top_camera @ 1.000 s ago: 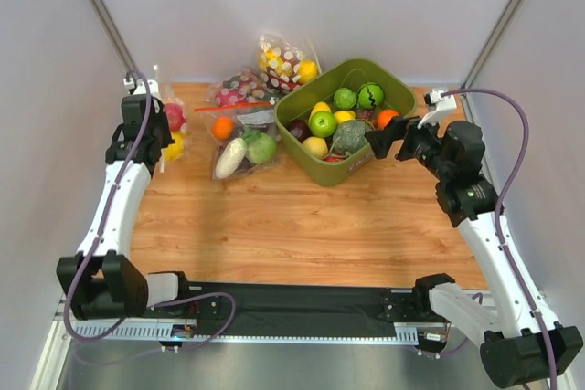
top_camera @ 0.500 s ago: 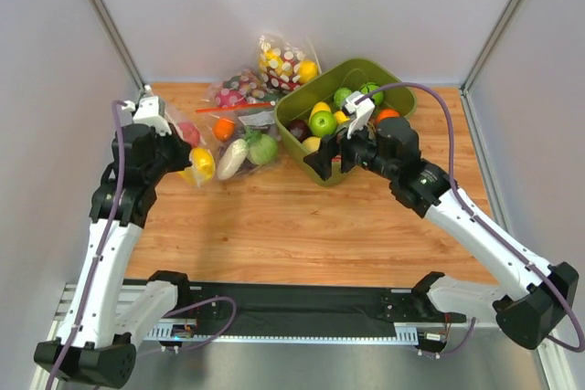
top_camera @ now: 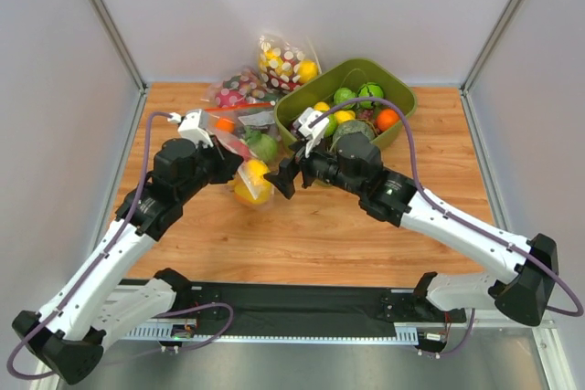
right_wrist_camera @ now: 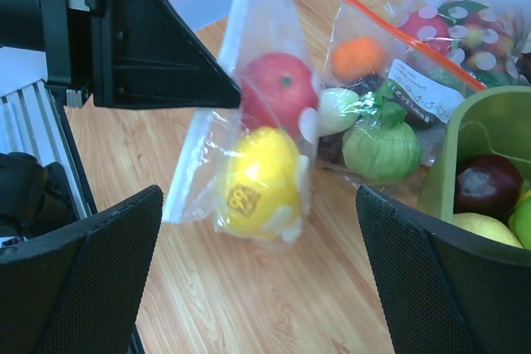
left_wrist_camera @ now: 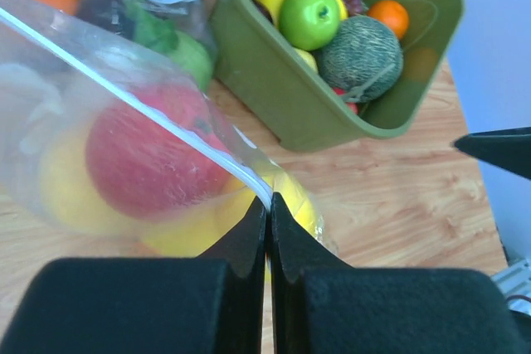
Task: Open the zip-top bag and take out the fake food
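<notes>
The right gripper grabs the zip-top bag by the pale zip's loose end (right_wrist_camera: pixel 179 207) next, which leaves the left gripper to open the bag.
The zip-top bag (right_wrist_camera: pixel 249 134) is clear and hangs by its pale zip strip (left_wrist_camera: pixel 133 97) from my left gripper (left_wrist_camera: pixel 268 201). That gripper is shut on the strip's corner. Inside the bag sit a red fruit (right_wrist_camera: pixel 278 89) above a yellow fruit (right_wrist_camera: pixel 257 176), the fake food. From above, the bag (top_camera: pixel 252 182) hangs left of the table's middle, with my left gripper (top_camera: pixel 234 163) at its top. My right gripper (top_camera: pixel 280 179) stands open just right of the bag and faces it. In its own view the right gripper (right_wrist_camera: pixel 259 205) holds nothing.
A green bin (top_camera: pixel 399 90) full of fruit and vegetables stands at the back right. Behind the held bag lies a clear bag with a red zip strip (right_wrist_camera: pixel 398 32) showing green and white vegetables (right_wrist_camera: pixel 380 145). More dotted bags (top_camera: pixel 285 59) lean on the back wall.
My left arm carried the bag from the far left edge toward the middle. My right arm swung left from the bin to face the bag, its gripper staying open.
</notes>
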Available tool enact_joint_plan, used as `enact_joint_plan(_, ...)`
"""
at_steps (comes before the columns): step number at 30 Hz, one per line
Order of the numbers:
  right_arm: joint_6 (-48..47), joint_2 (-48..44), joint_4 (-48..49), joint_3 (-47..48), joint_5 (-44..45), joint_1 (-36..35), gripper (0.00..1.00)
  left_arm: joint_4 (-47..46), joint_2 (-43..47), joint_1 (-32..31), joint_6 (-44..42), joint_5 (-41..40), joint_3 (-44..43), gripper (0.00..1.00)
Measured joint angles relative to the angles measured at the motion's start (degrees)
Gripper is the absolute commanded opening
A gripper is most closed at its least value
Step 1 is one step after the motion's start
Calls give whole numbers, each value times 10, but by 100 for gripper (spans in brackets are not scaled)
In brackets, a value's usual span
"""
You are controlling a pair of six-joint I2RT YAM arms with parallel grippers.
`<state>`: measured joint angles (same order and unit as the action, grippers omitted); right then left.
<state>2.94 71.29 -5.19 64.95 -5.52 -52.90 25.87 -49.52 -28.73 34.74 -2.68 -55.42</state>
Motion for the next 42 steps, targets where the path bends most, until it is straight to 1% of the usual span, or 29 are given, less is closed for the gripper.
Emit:
enact_joint_plan(5,-30,29,13,-1,6,-26,100,-28,-34,-66,23,-46,0,0)
enact_joint_plan(12,-64,46,33,-24,26,-51,100,-35,-80,-119,37,-85,-4,0)
enact_joint_plan(18,-91,65,90,-80,78,-59,100,-44,-90,-152,47,-99,-22,0)
enact_joint_plan(20,-101,81,112,-98,100,-59,89,-47,-90,-158,52,-100,-25,0)
enact_joint_plan(21,-105,89,119,-103,110,-58,72,-47,-90,-160,55,-100,-25,0)
enact_joint_plan(23,-112,102,130,-108,129,-58,58,-46,-91,-162,59,-99,-25,0)
enact_joint_plan(24,-113,106,136,-108,138,-59,48,-44,-91,-163,60,-98,-25,0)
enact_joint_plan(26,-118,106,139,-108,150,-60,40,-45,-90,-164,60,-96,-25,0)
enact_joint_plan(27,-118,106,142,-108,155,-60,26,-47,-90,-164,60,-96,-25,0)
enact_joint_plan(28,-121,106,143,-108,157,-61,18,-49,-90,-164,59,-96,-25,0)
enact_joint_plan(29,-122,106,144,-108,157,-61,12,-52,-90,-164,59,-96,-23,3)
enact_joint_plan(30,-123,104,143,-108,158,-61,0,-56,-89,-164,57,-94,-20,7)
enact_joint_plan(31,-121,102,142,-108,157,-60,0,-61,-86,-164,55,-92,-14,21)
enact_joint_plan(33,-115,98,136,-108,151,-57,0,-78,-75,-165,47,-88,2,35)
enact_joint_plan(34,-111,95,133,-111,146,-55,0,-86,-68,-165,44,-88,11,46)
enact_joint_plan(36,-100,85,124,-120,135,-46,0,-94,-53,-166,31,-89,26,55)
enact_joint_plan(37,-94,79,119,-127,130,-40,0,-99,-41,-167,24,-91,38,62)
enact_joint_plan(40,-76,57,98,-146,101,-18,0,-115,-10,-167,-6,-100,62,71)
enact_joint_plan(42,-64,35,83,-158,65,5,0,-126,17,-167,-34,-110,77,74)
